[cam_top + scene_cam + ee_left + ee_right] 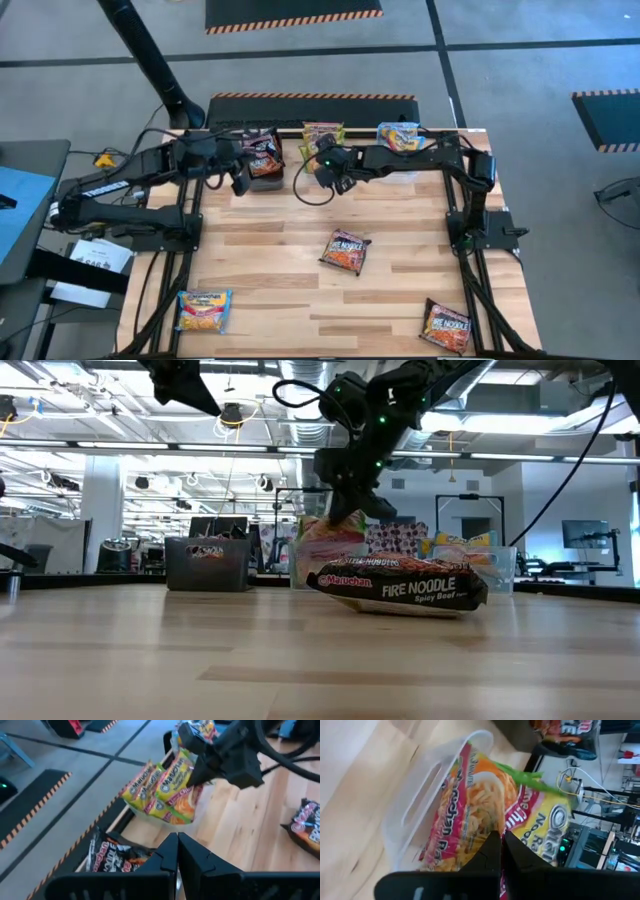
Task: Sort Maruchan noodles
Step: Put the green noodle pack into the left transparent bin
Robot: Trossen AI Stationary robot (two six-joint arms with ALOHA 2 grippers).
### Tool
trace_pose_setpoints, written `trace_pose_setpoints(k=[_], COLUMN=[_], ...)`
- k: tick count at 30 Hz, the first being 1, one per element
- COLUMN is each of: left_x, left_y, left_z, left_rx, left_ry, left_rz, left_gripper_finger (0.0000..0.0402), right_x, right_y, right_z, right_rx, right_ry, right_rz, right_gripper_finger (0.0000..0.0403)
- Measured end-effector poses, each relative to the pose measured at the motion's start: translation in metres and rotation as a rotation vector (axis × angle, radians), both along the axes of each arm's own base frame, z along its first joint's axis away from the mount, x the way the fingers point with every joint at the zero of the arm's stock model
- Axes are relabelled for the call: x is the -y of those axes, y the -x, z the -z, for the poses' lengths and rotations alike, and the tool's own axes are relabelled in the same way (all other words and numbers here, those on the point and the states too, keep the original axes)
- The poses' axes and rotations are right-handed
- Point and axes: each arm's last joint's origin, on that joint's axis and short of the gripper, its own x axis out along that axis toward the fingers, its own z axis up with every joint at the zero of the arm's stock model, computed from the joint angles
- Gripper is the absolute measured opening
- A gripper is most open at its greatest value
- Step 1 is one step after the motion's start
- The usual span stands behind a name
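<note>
I should open my right gripper now. The packet's lower part (447, 845) is inside the clear tub's rim, so the orange-yellow-green packet would stay in the tub.
Three tubs stand along the far edge: a black one (262, 158) with dark packets, a clear middle one (415, 805) with orange-yellow-green packets (322, 133), and a clear right one with light-blue packets (400, 135). My right gripper (323, 155) is over the middle tub, shut on an orange-yellow-green packet (470, 815). My left gripper (241, 180) is shut and empty beside the black tub (112, 857). Loose on the table lie a dark packet (345, 250) at the middle, another (445, 325) at the near right, and a yellow one (205, 308) at the near left. My right gripper pinches the orange-yellow-green packet at its upper edge (187, 767) between its two shut fingers, slanting down from the near side. The packet stands tilted below the fingers, its lower part inside the clear tub (330, 545). The fingertips hide the exact spot.
The dark Fire Noodle packet (400, 588) lies flat in front of the low camera. The table's middle and near half is bare wood (270, 290) between the loose packets. Cables hang near both arms at the far side.
</note>
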Motion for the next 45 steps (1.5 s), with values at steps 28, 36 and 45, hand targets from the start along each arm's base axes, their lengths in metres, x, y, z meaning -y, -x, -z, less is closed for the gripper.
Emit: trace_pose_setpoints(k=[28, 36, 45], left_x=[-0.006, -0.006, -0.006], left_y=[0.002, 0.002, 0.002], left_z=[0.001, 0.001, 0.001], left_rx=[0.010, 0.010, 0.010], left_ry=[0.021, 0.022, 0.023], left_rz=[-0.046, -0.046, -0.046], left_gripper_finger=[0.0000, 0.0000, 0.0000], right_x=[0.009, 0.004, 0.028], right_y=[-0.005, -0.007, -0.003], right_z=[-0.008, -0.022, 0.005], right_rx=[0.169, 0.339, 0.435], right_ry=[-0.015, -0.150, -0.473], right_rz=[0.095, 0.234, 0.493], right_gripper_finger=[0.0067, 0.0068, 0.0068])
